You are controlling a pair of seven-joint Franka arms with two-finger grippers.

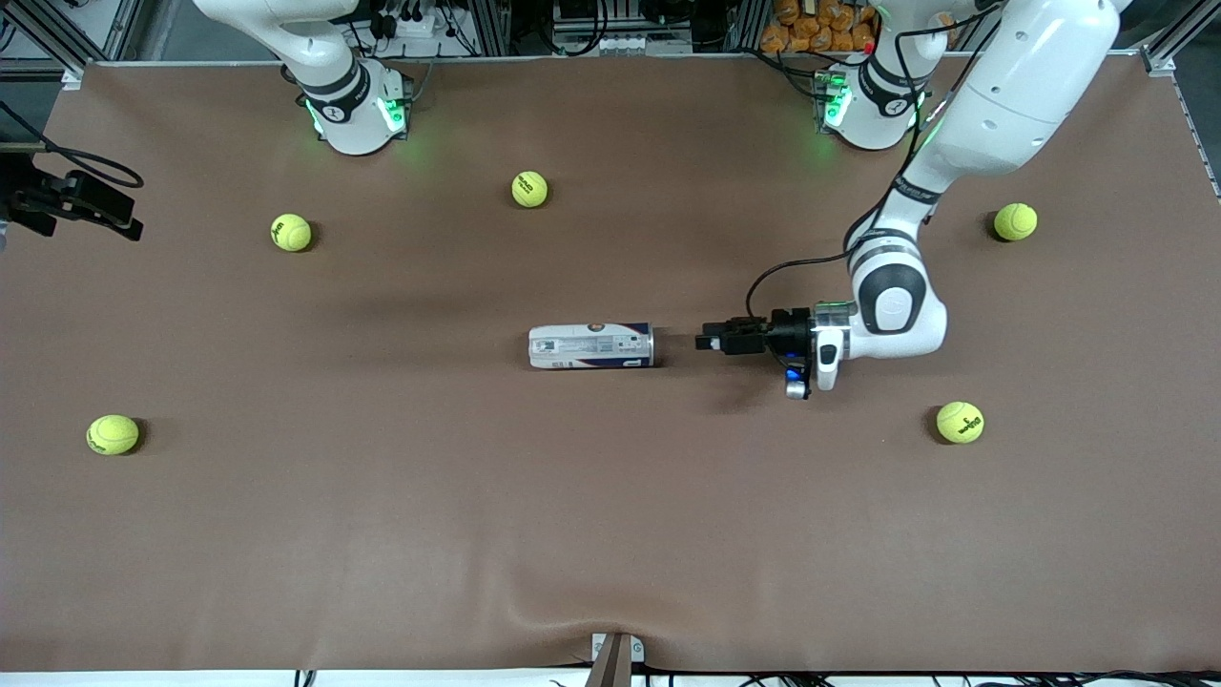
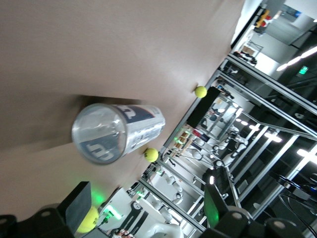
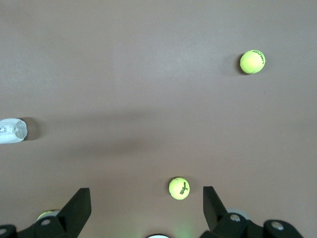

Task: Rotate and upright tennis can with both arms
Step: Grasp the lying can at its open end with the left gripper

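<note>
My left gripper is to grab the tennis can next by the rim of its clear end (image 1: 643,345), so that the tennis can be rotated upright.
The tennis can (image 1: 591,345) lies on its side at the middle of the table, its white and navy label showing. My left gripper (image 1: 711,340) is low and level, pointing at the can's end from the left arm's side, a short gap away. It is open and empty. In the left wrist view the can's (image 2: 116,133) round clear end faces the left gripper (image 2: 147,208). My right gripper (image 3: 147,206) hangs open and empty high over the table by the right arm's base. The can's end (image 3: 12,131) shows at the edge of the right wrist view.
Several yellow-green tennis balls lie scattered: two (image 1: 529,189) (image 1: 291,232) near the right arm's base, one (image 1: 113,434) at the right arm's end, two (image 1: 960,422) (image 1: 1015,221) at the left arm's end. My black right gripper sticks in at the table's edge.
</note>
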